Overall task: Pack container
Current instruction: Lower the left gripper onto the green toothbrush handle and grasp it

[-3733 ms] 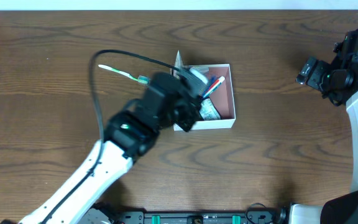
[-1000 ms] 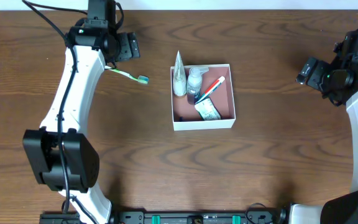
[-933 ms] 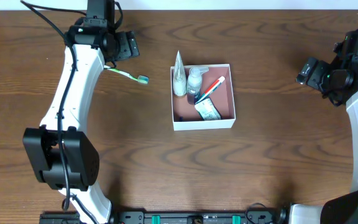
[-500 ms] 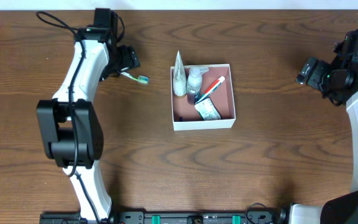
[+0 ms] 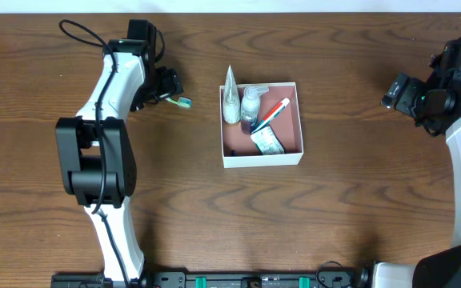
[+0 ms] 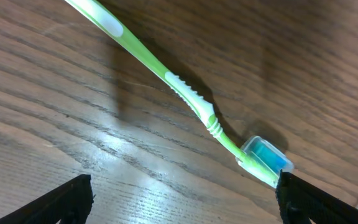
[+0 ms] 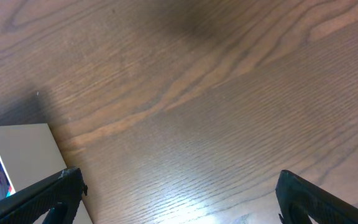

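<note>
My left gripper grabs the green toothbrush across its narrow neck beside the head next, leaving the handle free, to pack it lengthwise into the container.
The container, a shallow white-walled box with a reddish-brown inside, sits mid-table and holds a clear bottle, a red-and-white tube and a small packet. A pale sachet leans at its left wall. A green toothbrush lies on the wood left of the box, its blue-capped head pointing right. My left gripper hangs open over its handle; in the left wrist view the gripper straddles bare wood just short of the brush. My right gripper is open at the far right, holding nothing.
The table is dark wood. In the right wrist view the right gripper faces bare wood with a corner of the container at the left edge. The left arm's cable loops near the table's back edge.
The left arm has pulled back from the container to the upper left and moved over the toothbrush, now covering its handle. The right arm has not moved.
</note>
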Controlling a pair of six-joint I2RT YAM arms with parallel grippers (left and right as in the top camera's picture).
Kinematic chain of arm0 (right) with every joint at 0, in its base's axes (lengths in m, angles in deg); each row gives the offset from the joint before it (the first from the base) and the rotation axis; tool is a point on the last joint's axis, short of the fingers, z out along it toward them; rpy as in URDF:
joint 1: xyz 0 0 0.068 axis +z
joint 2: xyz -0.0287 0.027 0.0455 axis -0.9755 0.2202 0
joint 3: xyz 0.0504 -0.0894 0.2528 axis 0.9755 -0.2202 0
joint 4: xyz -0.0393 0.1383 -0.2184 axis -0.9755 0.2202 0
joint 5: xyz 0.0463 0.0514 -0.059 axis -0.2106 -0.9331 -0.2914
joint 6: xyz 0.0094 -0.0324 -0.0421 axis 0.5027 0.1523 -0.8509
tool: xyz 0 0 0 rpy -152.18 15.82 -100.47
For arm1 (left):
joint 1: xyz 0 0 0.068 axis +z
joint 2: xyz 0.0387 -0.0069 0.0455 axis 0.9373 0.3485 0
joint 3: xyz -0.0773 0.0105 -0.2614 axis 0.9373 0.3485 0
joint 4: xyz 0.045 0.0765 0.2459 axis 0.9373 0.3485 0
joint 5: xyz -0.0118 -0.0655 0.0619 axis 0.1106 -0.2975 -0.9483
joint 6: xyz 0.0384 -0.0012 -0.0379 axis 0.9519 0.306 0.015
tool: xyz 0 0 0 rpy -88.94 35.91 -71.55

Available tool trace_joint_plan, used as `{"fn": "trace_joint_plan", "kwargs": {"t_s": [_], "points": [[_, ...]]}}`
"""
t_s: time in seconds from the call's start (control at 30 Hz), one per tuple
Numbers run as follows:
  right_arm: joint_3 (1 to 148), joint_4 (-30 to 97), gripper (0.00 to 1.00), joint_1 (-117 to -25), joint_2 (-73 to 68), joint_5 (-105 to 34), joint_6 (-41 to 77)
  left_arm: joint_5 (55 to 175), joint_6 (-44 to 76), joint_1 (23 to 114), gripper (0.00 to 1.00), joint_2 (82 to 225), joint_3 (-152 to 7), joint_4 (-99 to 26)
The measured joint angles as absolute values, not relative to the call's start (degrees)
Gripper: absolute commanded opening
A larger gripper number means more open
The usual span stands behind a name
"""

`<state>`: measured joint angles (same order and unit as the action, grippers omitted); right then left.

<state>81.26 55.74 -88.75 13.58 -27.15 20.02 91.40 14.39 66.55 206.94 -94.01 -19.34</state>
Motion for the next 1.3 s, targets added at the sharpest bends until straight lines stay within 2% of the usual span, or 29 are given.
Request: {"fn": "trace_joint_plan", "kwargs": {"t_s": [0.93,1.3], "points": [[81.26,55.74,0.99,-88.75,13.58,-27.15,20.02,91.38,14.39,66.55,0.94,210.31,-94.01,-20.54],[81.26,55.72,0.99,-88.75,13.58,-27.15,20.02,91.08,14.67,66.55,0.95,213.15,-94.64,-17.50]]}}
